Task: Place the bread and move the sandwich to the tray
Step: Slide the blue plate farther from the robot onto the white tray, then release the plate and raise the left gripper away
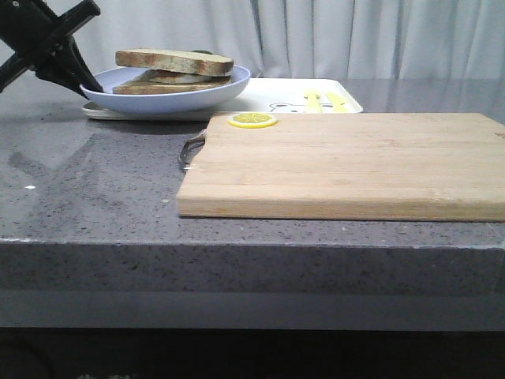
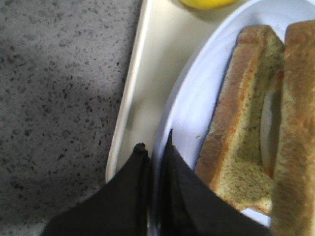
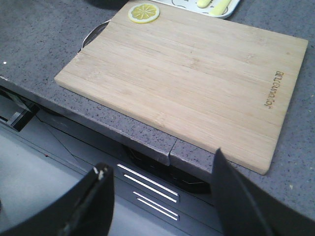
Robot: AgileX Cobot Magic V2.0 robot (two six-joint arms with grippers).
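My left gripper has the plate low over the white tray and needs to open now, because the pale blue plate would rest there.
The sandwich lies in a pale blue plate. The bare bread slice is on top of the slice bearing the fried egg. The plate is on or just over the left end of the white tray, and I cannot tell which. My left gripper is shut on the plate's left rim. In the left wrist view the gripper pinches the rim, with the tray beneath and the sandwich beside it. My right gripper is open and empty, past the table's front edge.
A wooden cutting board covers the middle and right of the table, just in front of the tray. A yellow lemon slice lies on its far left corner. Both also show in the right wrist view: board, lemon slice.
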